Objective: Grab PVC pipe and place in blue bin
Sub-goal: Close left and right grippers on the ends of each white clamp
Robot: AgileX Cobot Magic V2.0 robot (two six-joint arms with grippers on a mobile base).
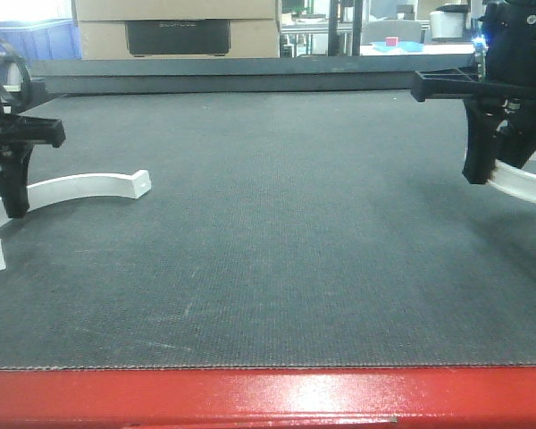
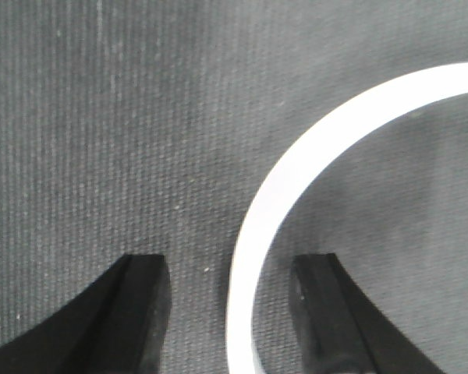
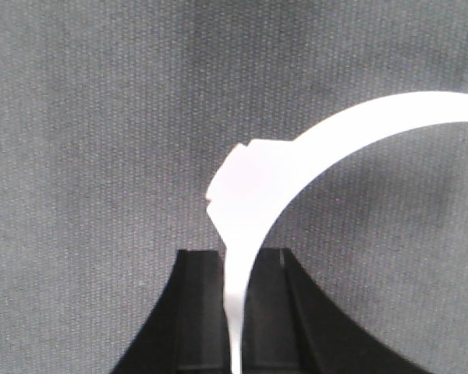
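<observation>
The white curved PVC pipe needs to go to the blue bin, so my left gripper should next grab the pipe by its curved middle part.
A white curved PVC pipe piece lies on the dark mat at the left. My left gripper is open and stands over it; in the left wrist view the pipe's curved strip runs between the two fingers, closer to the right finger, touching neither. My right gripper is shut on a second white curved pipe piece at the right edge and holds it above the mat. In the right wrist view that pipe rises from between the closed fingers. A blue bin shows at the far back left.
The dark grey mat covers the table, with a red front edge. Cardboard boxes stand behind the table. Shelving and a blue tray show at the back right.
</observation>
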